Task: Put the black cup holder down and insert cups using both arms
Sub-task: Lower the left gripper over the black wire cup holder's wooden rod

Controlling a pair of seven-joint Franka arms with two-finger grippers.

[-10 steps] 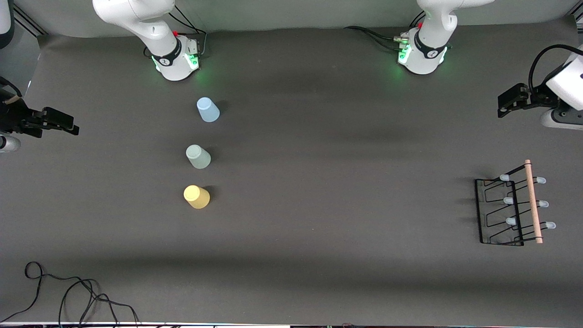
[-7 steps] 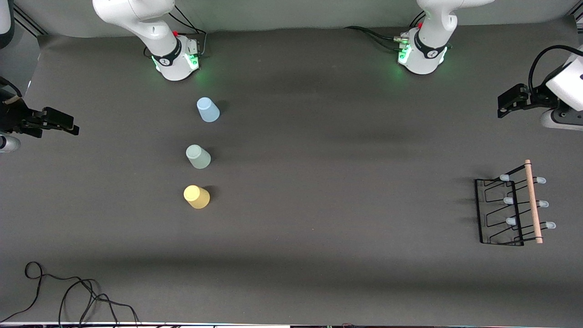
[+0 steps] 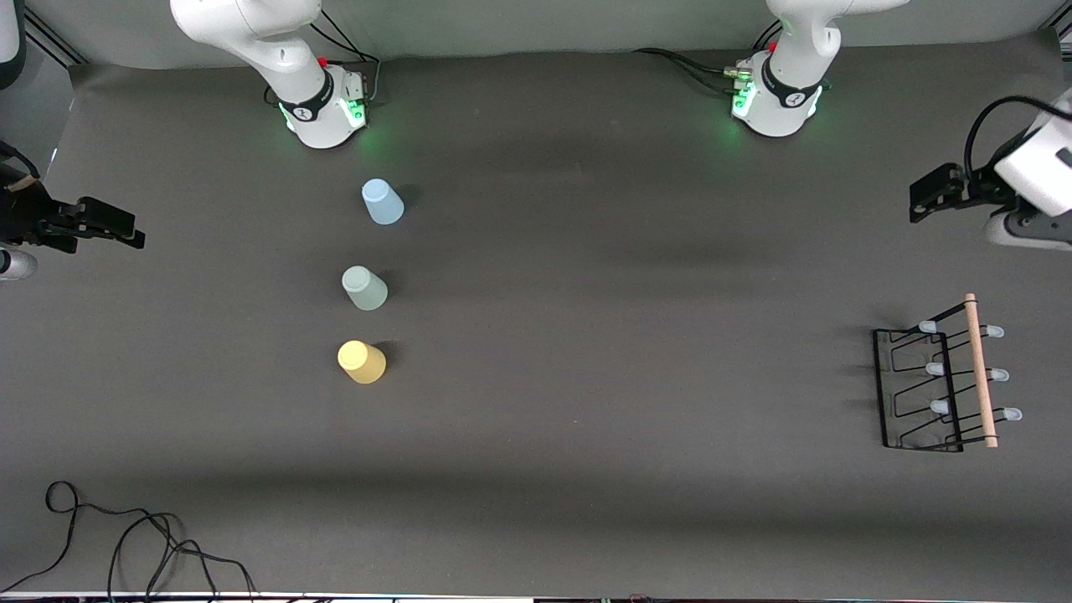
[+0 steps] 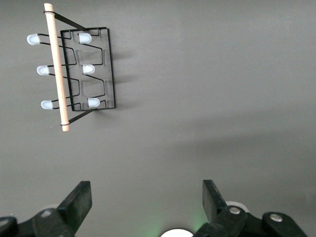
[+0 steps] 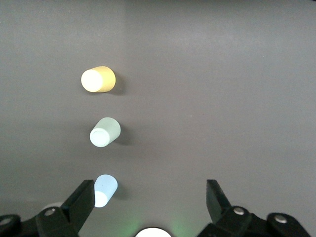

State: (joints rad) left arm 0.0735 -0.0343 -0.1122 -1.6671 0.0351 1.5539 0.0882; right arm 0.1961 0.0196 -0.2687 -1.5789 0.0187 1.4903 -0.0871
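I will grip the cup holder by its wooden rod handle (image 3: 980, 368) (image 4: 58, 66) with my left gripper next. Wire pegs with white tips crowd both sides of the cup holder.
The black cup holder (image 3: 921, 385) sits on the dark table at the left arm's end, its wooden rod handle (image 3: 980, 368) on the side toward the table's end. It also shows in the left wrist view (image 4: 94, 69). Three cups stand in a row, narrow end up, in front of the right arm's base: light blue (image 3: 383, 203), pale green (image 3: 364, 288) and yellow (image 3: 362, 362). The right wrist view shows them too: yellow (image 5: 98, 79), green (image 5: 105, 132) and blue (image 5: 105, 190). My left gripper (image 3: 930, 194) (image 4: 145, 190) is open and empty, high over the table between its base and the holder. My right gripper (image 3: 126, 230) (image 5: 150, 190) is open and empty, high at the right arm's end.
The right arm's base (image 3: 322, 109) and the left arm's base (image 3: 779, 100) glow green at the table's back edge. A loose black cable (image 3: 126, 536) lies at the near corner at the right arm's end.
The left gripper has shifted slightly toward the table's middle. The right arm, cups and holder have not moved.
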